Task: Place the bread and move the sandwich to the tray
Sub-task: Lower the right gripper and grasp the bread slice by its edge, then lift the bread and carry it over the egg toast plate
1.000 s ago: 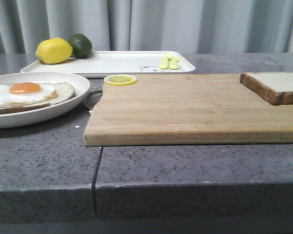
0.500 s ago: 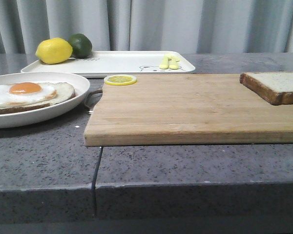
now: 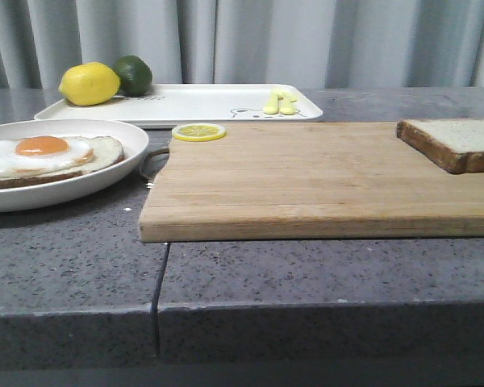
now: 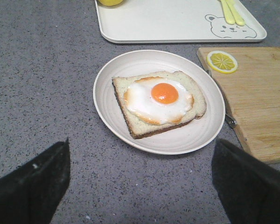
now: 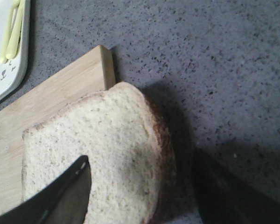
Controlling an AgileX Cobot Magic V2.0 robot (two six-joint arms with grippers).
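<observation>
The right gripper's fingers are above the bread's crust edge (image 5: 164, 147) and the dark counter, so it isn't time to close yet. The right gripper should go down first, then close on the bread's crust edge.
The bread (image 3: 456, 141) lies on the far right corner of the wooden cutting board (image 3: 306, 177) and overhangs its edge. In the right wrist view my right gripper (image 5: 141, 161) is open and straddles the bread's (image 5: 107, 140) crust edge. One finger is over its pale face, the other over the counter. The sandwich (image 3: 44, 153), egg-topped bread on a round white plate (image 3: 105, 173), sits at the left. My left gripper (image 4: 142, 156) is wide open and empty over the counter just short of the plate (image 4: 107, 88). The tray (image 3: 202, 103) lies at the back. Neither gripper shows in the front view.
A lemon (image 3: 89, 84) and an avocado (image 3: 133, 74) sit on the tray's left end, with pale yellow utensils (image 3: 278, 102) by its cartoon print. A lemon slice (image 3: 198, 131) lies on the board's back left corner. The board's metal handle (image 3: 149, 164) nearly touches the plate.
</observation>
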